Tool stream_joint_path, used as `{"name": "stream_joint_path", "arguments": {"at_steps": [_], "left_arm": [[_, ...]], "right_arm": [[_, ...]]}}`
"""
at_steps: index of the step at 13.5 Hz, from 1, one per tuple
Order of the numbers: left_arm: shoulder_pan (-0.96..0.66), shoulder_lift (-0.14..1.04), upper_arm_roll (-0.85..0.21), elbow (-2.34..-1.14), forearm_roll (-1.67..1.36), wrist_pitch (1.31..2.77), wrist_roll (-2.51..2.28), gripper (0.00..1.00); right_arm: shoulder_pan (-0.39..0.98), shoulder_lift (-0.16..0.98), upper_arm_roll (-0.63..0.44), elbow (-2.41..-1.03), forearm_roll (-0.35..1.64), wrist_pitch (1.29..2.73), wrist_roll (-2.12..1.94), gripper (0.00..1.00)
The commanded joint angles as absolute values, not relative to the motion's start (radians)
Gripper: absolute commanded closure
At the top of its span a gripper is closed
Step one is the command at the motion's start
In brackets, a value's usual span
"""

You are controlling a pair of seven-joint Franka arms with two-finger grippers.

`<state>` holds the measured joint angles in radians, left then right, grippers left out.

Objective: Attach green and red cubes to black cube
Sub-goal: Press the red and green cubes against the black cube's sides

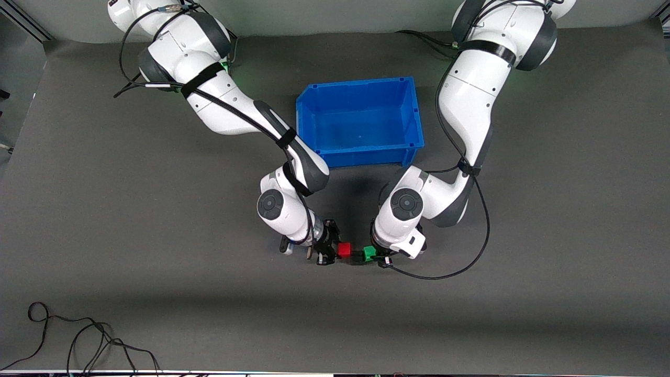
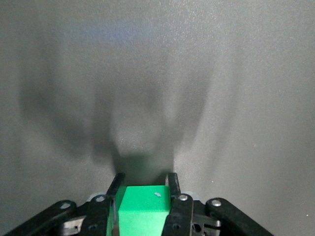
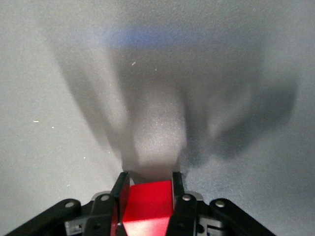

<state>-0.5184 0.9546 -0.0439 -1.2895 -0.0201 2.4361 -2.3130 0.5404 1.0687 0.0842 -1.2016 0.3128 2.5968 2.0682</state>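
My right gripper should open now: the red cube meets the black cube's side point(image 1: 355, 257), so the red cube would stay there.
My right gripper point(image 1: 334, 250) is shut on the red cube point(image 1: 344, 250), which shows between its fingers in the right wrist view point(image 3: 147, 201). My left gripper point(image 1: 379, 256) is shut on the green cube point(image 1: 369, 253), also seen in the left wrist view point(image 2: 142, 206). The two cubes face each other low over the grey mat. The black cube point(image 1: 357, 255) sits between them as a small dark block, touching or nearly touching both. In the left wrist view a dark shape point(image 2: 142, 169) lies just past the green cube.
A blue bin point(image 1: 361, 152) stands empty on the mat, farther from the front camera than the cubes. A loose black cable point(image 1: 78, 340) lies near the mat's front edge toward the right arm's end.
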Motion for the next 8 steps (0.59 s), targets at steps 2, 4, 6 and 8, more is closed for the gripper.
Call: {"name": "stream_joint_path", "arguments": {"at_steps": [2, 4, 6, 8], "left_arm": [[-0.531, 0.971, -0.037, -1.253, -0.017, 2.437, -2.326, 1.0], [-0.532, 0.971, -0.037, -1.255, -0.012, 2.437, -2.322, 0.81], [-0.529, 0.971, -0.037, -1.255, 0.029, 2.437, -2.325, 0.01], [-0.529, 0.968, -0.037, -1.255, 0.032, 2.437, -2.326, 0.0]], "right_arm": [[0.56, 1.109, 0.069, -1.157, 0.291, 2.619, 2.097, 1.0], [0.558, 1.109, 0.069, -1.157, 0.293, 2.619, 2.097, 1.0], [0.558, 1.109, 0.069, -1.157, 0.293, 2.619, 2.094, 1.0], [0.557, 1.109, 0.071, -1.155, 0.293, 2.619, 2.094, 1.0]]}}
